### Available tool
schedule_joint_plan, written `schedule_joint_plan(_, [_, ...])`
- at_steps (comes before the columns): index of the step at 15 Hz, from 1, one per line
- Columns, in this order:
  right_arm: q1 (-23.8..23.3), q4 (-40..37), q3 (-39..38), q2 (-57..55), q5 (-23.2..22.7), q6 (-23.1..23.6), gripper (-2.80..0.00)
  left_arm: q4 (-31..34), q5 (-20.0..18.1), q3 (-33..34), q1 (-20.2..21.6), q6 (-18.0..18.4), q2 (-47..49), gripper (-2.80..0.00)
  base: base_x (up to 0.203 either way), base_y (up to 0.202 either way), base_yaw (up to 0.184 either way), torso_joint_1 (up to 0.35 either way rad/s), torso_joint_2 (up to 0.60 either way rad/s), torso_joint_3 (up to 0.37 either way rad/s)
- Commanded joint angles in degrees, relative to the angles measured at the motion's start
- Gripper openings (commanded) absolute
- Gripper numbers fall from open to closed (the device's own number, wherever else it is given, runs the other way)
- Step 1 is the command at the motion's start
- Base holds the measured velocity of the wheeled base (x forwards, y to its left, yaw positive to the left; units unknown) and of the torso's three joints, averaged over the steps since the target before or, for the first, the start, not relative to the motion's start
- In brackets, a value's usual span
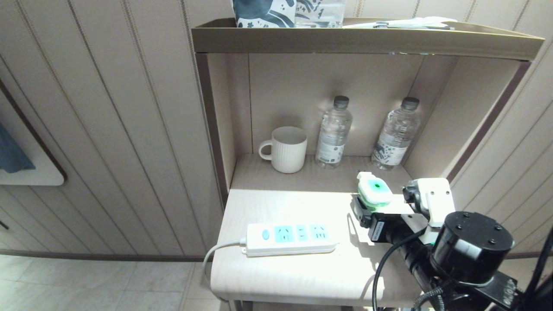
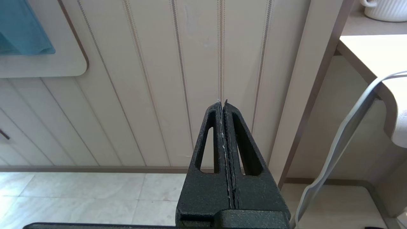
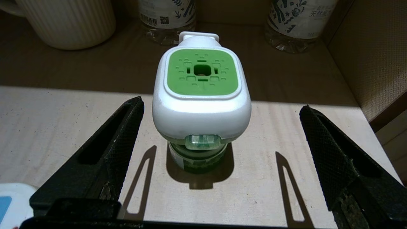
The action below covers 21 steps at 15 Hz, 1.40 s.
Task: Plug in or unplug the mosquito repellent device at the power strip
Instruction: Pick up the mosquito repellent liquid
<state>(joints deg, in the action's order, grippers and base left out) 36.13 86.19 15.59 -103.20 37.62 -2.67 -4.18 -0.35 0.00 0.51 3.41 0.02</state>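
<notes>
The robot's right gripper should next grab the mosquito repellent device by its white housing [image 1: 374,193], so that it can plug the device into the power strip [image 1: 289,238].
The mosquito repellent device [image 1: 374,190] [image 3: 202,95], white with a green top and a green bottle beneath, stands upright on the table's back right part, unplugged. The white power strip [image 1: 289,238], with light-blue socket panels and a blue button, lies flat to its left, sockets empty; one corner of it [image 3: 9,200] shows in the right wrist view. My right gripper [image 3: 221,105] is open wide just in front of the device, one finger on each side, touching nothing. My left gripper [image 2: 222,103] is shut and empty, parked low beside the table, facing the wall.
A ribbed white mug [image 1: 287,149] and two clear water bottles [image 1: 332,134] [image 1: 396,134] stand in the shelf niche behind the device. The strip's white cord [image 2: 340,140] hangs over the left edge of the table [image 1: 302,276]. The niche's side wall rises close on the right.
</notes>
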Motion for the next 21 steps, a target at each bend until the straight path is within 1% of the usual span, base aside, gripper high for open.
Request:
schedule_joint_plan(1, [0.1,0.4,2.1,-1.1,0.2,1.2,0.00,0.0,0.0,0.0,0.0,0.0,0.0,-2.80,0.000,0.000,0.000,0.000,0.00,0.000])
schedule_joint_plan(5, [0.1,0.5,3.7,-1.1,0.2,3.3,0.00,0.0,0.0,0.0,0.0,0.0,0.0,-2.80,0.000,0.000,0.000,0.000,0.00,0.000])
schedule_joint_plan(10, [0.2,0.4,6.2,-1.1,0.1,7.2,0.00,0.0,0.0,0.0,0.0,0.0,0.0,-2.80,0.000,0.000,0.000,0.000,0.00,0.000])
schedule_joint_plan(13, [0.0,0.3,7.6,-1.4,0.1,8.0,0.00,0.0,0.0,0.0,0.0,0.0,0.0,-2.80,0.000,0.000,0.000,0.000,0.00,0.000])
schedule_joint_plan(21, [-0.1,0.9,7.7,-2.9,0.2,8.0,0.00,0.0,0.0,0.0,0.0,0.0,0.0,-2.80,0.000,0.000,0.000,0.000,0.00,0.000])
